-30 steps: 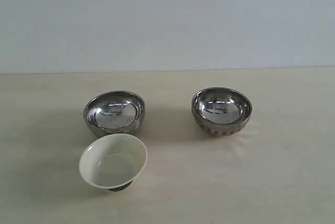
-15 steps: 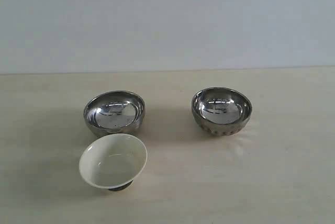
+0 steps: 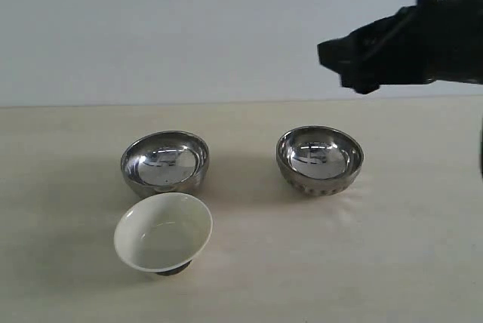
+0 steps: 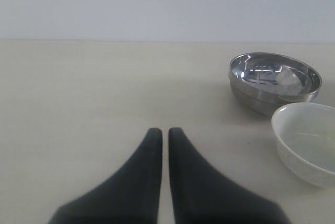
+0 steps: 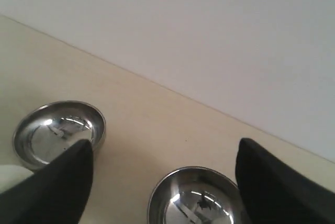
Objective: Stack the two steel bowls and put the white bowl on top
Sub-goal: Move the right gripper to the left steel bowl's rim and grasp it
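My right gripper is to grab the smooth steel bowl next by its rim, so that I can nest it in the ribbed steel bowl.
Two steel bowls stand apart on the table: a smooth one on the left and a ribbed one on the right. The white bowl sits tilted just in front of the smooth one. My right arm hangs high above and in front of the ribbed bowl. My right gripper is open, with the ribbed bowl below the gap and the smooth bowl off to one side. My left gripper is shut and empty, low over bare table, well aside of the smooth bowl and the white bowl. It is outside the exterior view.
The pale wooden table runs back to a plain grey-white wall. Nothing else stands on it.
My right arm has come into the exterior view at the upper right, above the ribbed bowl. None of the bowls has moved.
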